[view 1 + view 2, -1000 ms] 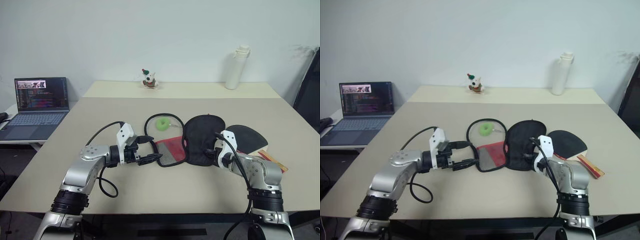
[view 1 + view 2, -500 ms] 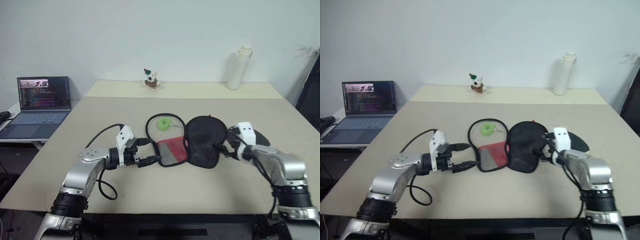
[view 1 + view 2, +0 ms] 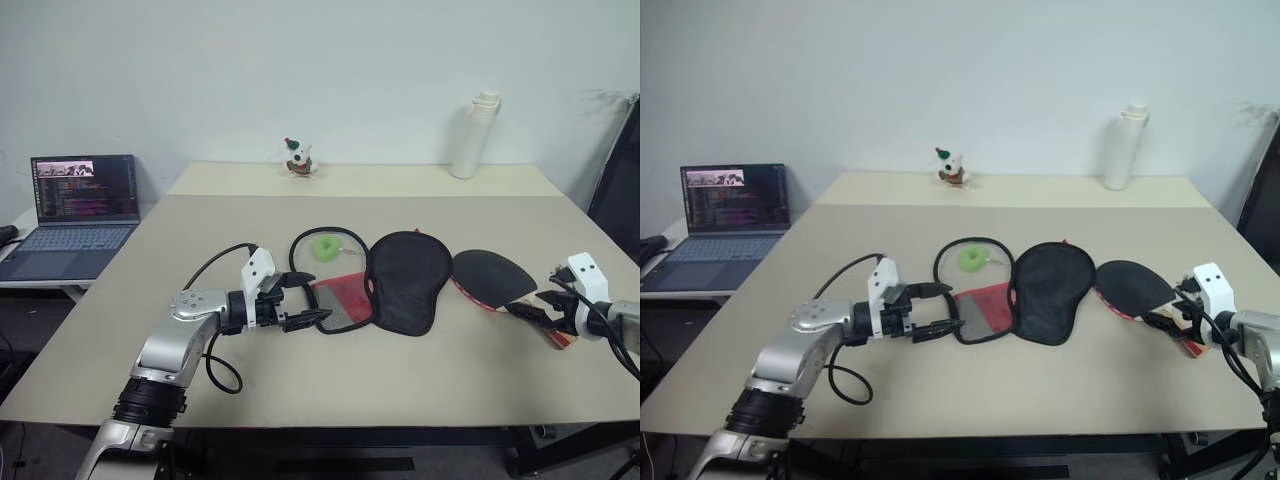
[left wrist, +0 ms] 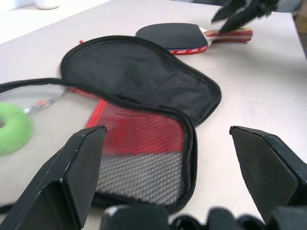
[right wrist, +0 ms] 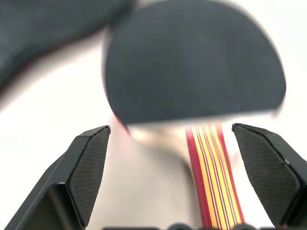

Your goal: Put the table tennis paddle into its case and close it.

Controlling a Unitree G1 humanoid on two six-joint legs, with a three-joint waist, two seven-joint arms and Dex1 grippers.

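My fingers are still above the striped handle, so closing now would miss. My right gripper should move about 3 cm toward the handle's end and lower about 2 cm first, then close on the handle.
The case lies unzipped and spread flat mid-table: its mesh-and-red half on the left, its black half on the right. To the right of it the table tennis paddle lies black face up, its striped handle pointing to the table's right side. My right gripper stands open over that handle, holding nothing. At the front left corner of the mesh half my left gripper is open, with the mesh half just ahead of its fingers.
A green ring sits inside the zipper loop behind the mesh half. A white bottle and a small figurine stand on the far table. A laptop is on a side desk at the left.
My right gripper let go of the case's black half, opened, and swung right to the paddle's handle. The black half now lies flat. The left gripper has stayed put.
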